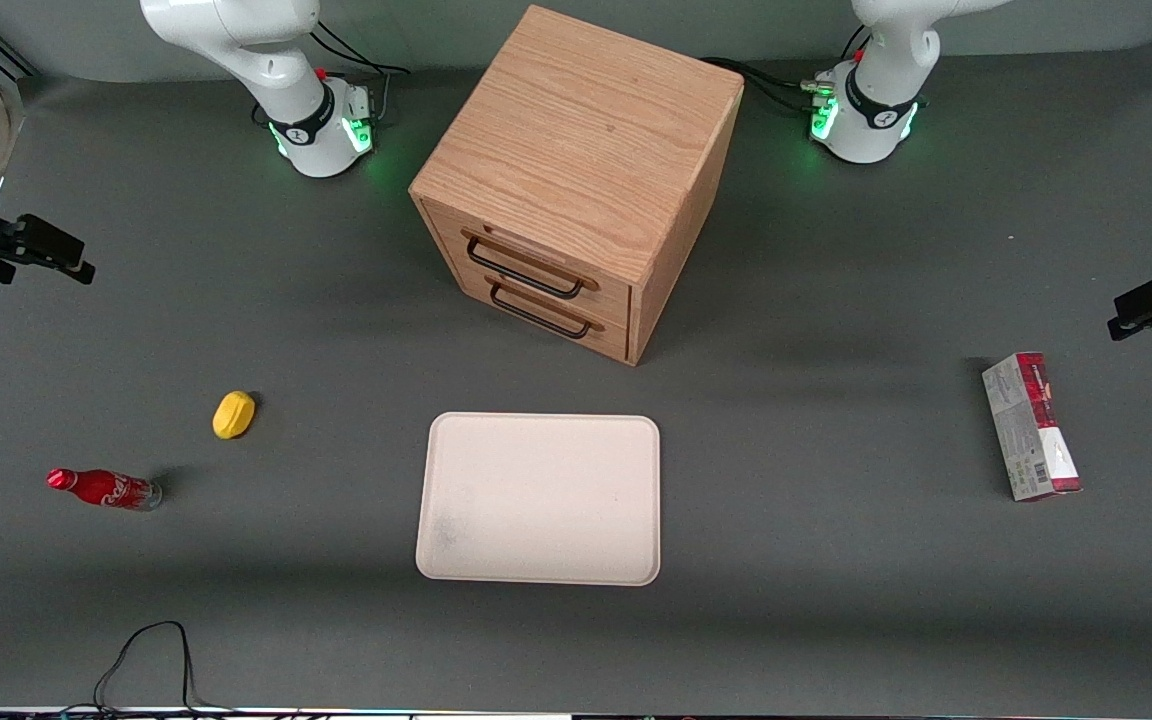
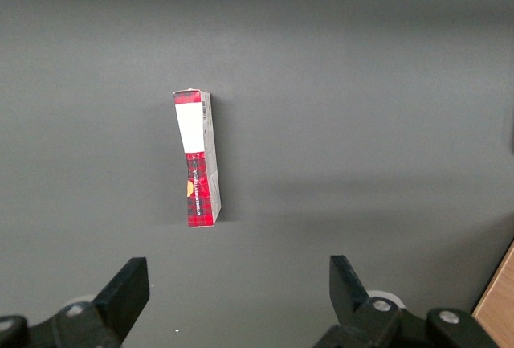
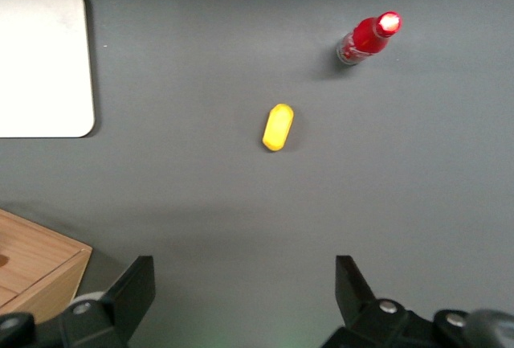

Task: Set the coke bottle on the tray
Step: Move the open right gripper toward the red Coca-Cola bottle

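I need to grab the bottle next with my right gripper by its end with the cap [image 1: 63,479], to place the coke bottle on the tray [image 1: 539,498].
The coke bottle [image 1: 104,489], small with a red cap and red label, stands upright on the grey table toward the working arm's end. It also shows in the right wrist view [image 3: 368,38]. The cream-white tray [image 1: 539,498] lies flat in the middle of the table, in front of the wooden cabinet; two rounded corners of the tray show in the right wrist view [image 3: 40,59]. My right gripper [image 1: 56,252] hangs high over the working arm's end, farther from the front camera than the bottle. It is open and empty [image 3: 243,284].
A yellow rounded lump [image 1: 233,414] lies between bottle and tray, a little farther from the front camera; it also shows in the right wrist view [image 3: 278,126]. A wooden two-drawer cabinet [image 1: 576,170] stands mid-table. A red-and-grey carton [image 1: 1031,427] lies toward the parked arm's end.
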Robot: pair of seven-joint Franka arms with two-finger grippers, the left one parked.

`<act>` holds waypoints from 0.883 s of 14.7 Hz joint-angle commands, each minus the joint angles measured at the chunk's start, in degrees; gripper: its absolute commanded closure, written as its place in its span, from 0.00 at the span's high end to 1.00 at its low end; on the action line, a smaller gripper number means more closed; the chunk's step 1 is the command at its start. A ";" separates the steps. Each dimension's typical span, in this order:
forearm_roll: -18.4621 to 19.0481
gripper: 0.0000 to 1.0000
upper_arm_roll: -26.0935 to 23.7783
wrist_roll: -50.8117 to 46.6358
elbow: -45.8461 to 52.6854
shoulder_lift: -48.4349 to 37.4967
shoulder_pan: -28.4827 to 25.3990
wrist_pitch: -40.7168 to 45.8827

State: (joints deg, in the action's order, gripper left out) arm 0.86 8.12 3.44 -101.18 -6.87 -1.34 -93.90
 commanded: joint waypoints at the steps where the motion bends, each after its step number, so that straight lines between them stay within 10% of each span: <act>1: -0.42 0.99 0.40 4.72 3.17 5.35 2.65 -2.33; 13: -7.62 0.99 4.36 21.25 20.15 35.15 7.93 -17.09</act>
State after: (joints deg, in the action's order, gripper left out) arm -5.53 12.34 21.96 -83.10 25.83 6.44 -108.84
